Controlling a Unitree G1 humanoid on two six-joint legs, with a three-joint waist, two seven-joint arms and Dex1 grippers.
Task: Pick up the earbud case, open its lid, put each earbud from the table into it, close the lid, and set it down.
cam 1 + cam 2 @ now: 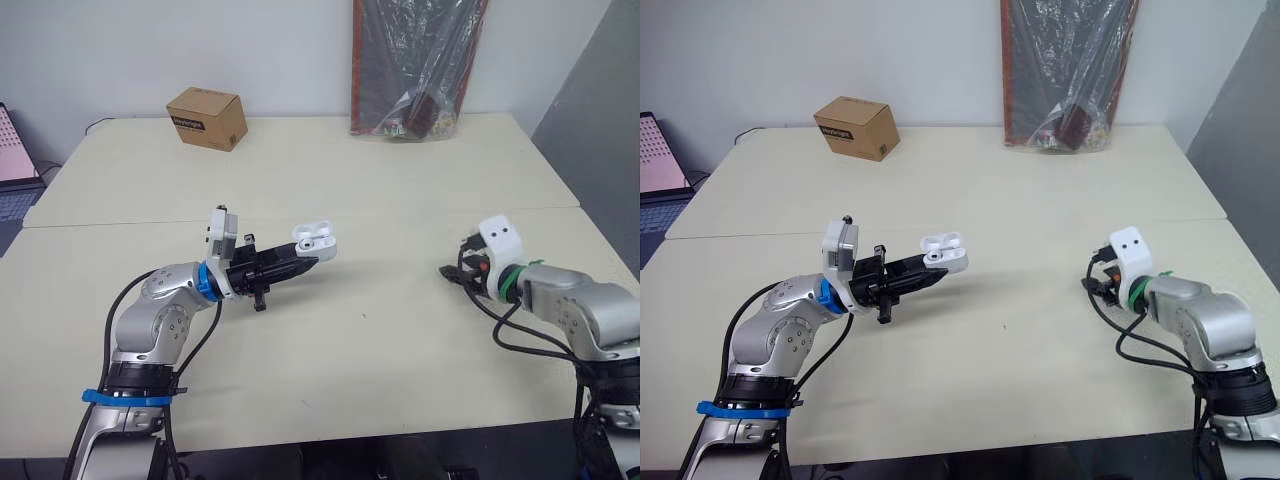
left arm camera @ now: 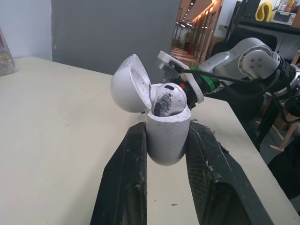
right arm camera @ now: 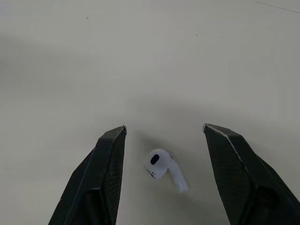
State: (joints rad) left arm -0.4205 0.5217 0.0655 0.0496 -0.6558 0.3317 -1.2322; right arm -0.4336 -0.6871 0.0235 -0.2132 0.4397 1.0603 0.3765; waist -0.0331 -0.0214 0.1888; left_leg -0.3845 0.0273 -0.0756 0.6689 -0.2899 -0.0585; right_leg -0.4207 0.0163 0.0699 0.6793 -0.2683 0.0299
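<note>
My right gripper grabs the earbud by its rounded head (image 3: 158, 162) next, so the second white earbud's stem (image 3: 178, 177) stays free to slide into the case.
The white earbud case (image 2: 167, 136) is held above the table, with my left gripper (image 1: 306, 260) shut on its lower half. Its lid (image 2: 130, 84) is swung open, and one earbud (image 2: 168, 97) sits inside. A second white earbud (image 3: 161, 168) lies on the cream table, stem flat. My right gripper (image 3: 164, 127) hangs open just over it, one finger on each side and neither touching. In the head views the right gripper (image 1: 455, 272) is at the table's right, pointing down, well apart from the case (image 1: 315, 240).
A brown cardboard box (image 1: 207, 118) stands at the back left. A dark package in clear plastic (image 1: 415, 65) leans on the wall at the back. A laptop (image 1: 10, 160) sits off the left edge. The table's front edge (image 1: 330, 432) is close to both arms.
</note>
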